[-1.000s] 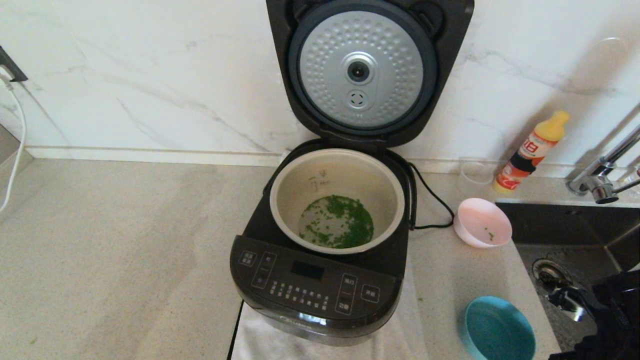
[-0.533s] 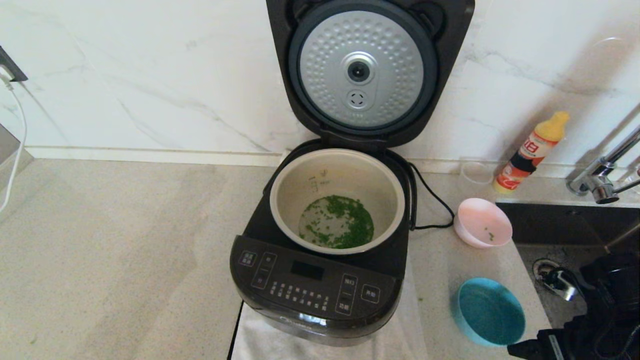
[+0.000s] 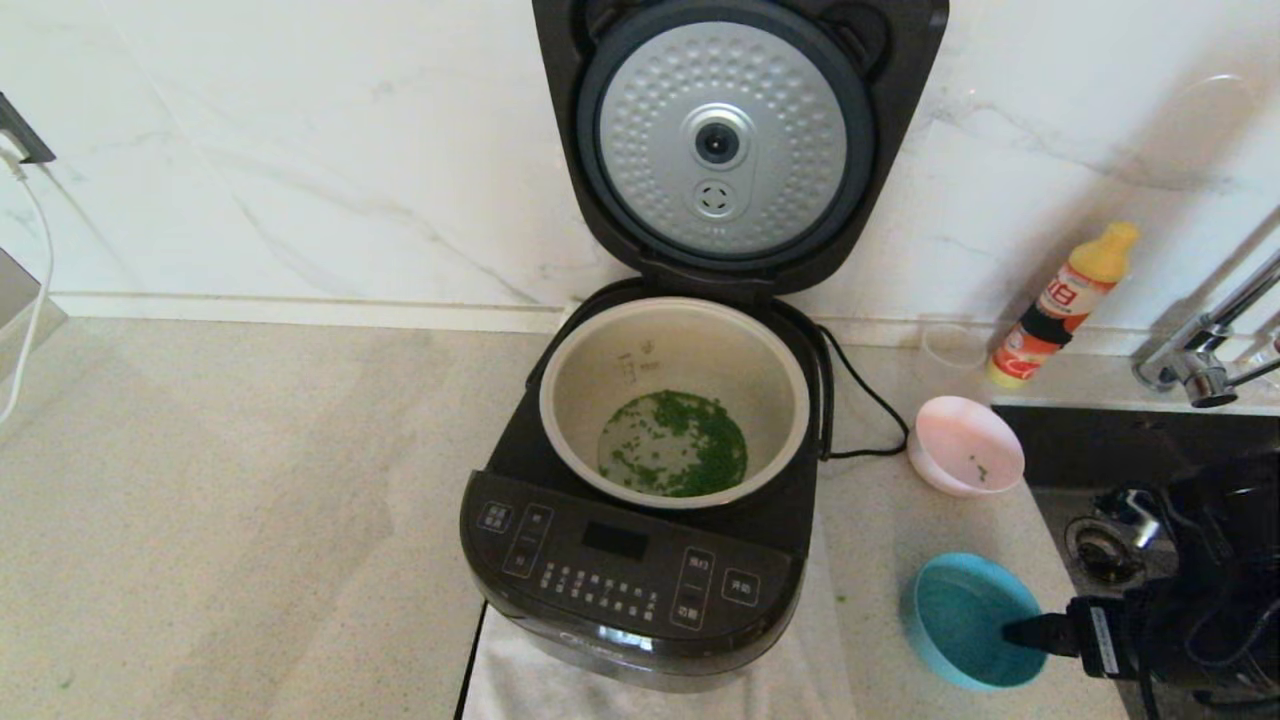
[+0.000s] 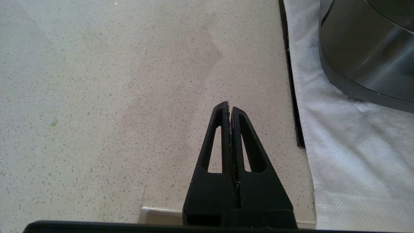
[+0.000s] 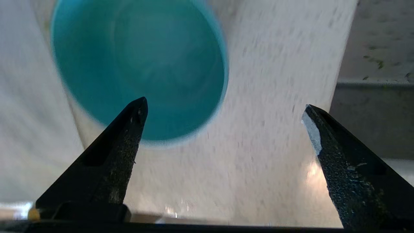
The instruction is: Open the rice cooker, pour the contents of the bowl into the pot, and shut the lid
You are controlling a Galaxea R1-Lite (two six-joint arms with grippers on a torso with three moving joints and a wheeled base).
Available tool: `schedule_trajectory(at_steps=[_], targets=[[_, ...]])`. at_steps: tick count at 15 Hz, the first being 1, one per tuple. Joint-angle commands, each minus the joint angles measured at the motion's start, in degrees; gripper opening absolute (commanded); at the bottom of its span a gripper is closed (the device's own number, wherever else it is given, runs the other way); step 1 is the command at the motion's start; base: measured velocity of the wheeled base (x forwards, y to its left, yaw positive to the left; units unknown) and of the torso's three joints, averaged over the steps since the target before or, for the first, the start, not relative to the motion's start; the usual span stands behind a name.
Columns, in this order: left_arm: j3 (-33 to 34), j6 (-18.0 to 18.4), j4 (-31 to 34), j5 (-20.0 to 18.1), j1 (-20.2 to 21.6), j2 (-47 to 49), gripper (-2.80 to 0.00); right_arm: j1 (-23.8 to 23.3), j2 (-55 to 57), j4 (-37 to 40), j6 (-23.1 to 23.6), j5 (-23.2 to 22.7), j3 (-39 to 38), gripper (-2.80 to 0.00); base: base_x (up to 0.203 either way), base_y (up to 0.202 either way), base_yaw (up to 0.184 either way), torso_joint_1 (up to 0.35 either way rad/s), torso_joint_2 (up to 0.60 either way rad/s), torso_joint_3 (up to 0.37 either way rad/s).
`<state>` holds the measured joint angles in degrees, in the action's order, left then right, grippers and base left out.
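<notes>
I will grab the teal bowl [image 3: 965, 620] by its thin rim [image 3: 1039, 630] with my right gripper next, since the bowl is too wide across for my fingers.
The rice cooker [image 3: 630, 570] stands open on the counter, its lid [image 3: 720, 140] upright against the wall with the dimpled silver disc facing me. The green bits [image 3: 680, 455] lie on the bottom of the cream pot [image 3: 690, 345]. To its right the pink bowl [image 3: 965, 445] sits upright, with only a few green specks [image 3: 978, 468] inside. My right gripper [image 3: 1040, 640] [image 5: 224, 103] is open and holds nothing; it hovers over the near edge of a teal bowl [image 3: 965, 620] [image 5: 136, 61]. My left gripper [image 4: 229, 106] is shut and empty, low over the counter left of the cooker's base [image 4: 365, 48].
A white cloth [image 3: 520, 670] [image 4: 349, 145] lies under the cooker. Its black cord [image 3: 860, 400] loops between it and the pink bowl. A yellow-capped bottle [image 3: 1060, 305] leans at the wall. The sink [image 3: 1130, 450] and faucet [image 3: 1195, 370] are at the right.
My right arm came up from the bottom right corner and leftward, with a finger now over the teal bowl. The teal bowl shifted a little left and away. The cooker and pink bowl stayed put.
</notes>
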<state>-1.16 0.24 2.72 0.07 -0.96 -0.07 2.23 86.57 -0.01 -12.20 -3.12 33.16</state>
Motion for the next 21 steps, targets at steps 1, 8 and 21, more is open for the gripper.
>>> schedule_trajectory(at_steps=[1, 8, 21], targets=[[0.00, 0.02, 0.01, 0.01, 0.00, 0.07, -2.80, 0.05, 4.99, -0.41, -0.36, 1.35, 1.51, 0.00, 0.000, 0.000, 0.000, 0.000, 0.00, 0.000], [0.02, 0.02, 0.01, 0.01, 0.00, 0.07, -2.80, -0.21, 9.24, -0.61, -4.23, 4.70, 5.60, 0.00, 0.000, 0.000, 0.000, 0.000, 0.00, 0.000], [0.02, 0.02, 0.01, 0.01, 0.00, 0.07, -2.80, -0.12, 6.99, -0.08, -4.32, 4.61, 4.51, -2.80, 0.000, 0.000, 0.000, 0.000, 0.00, 0.000]])
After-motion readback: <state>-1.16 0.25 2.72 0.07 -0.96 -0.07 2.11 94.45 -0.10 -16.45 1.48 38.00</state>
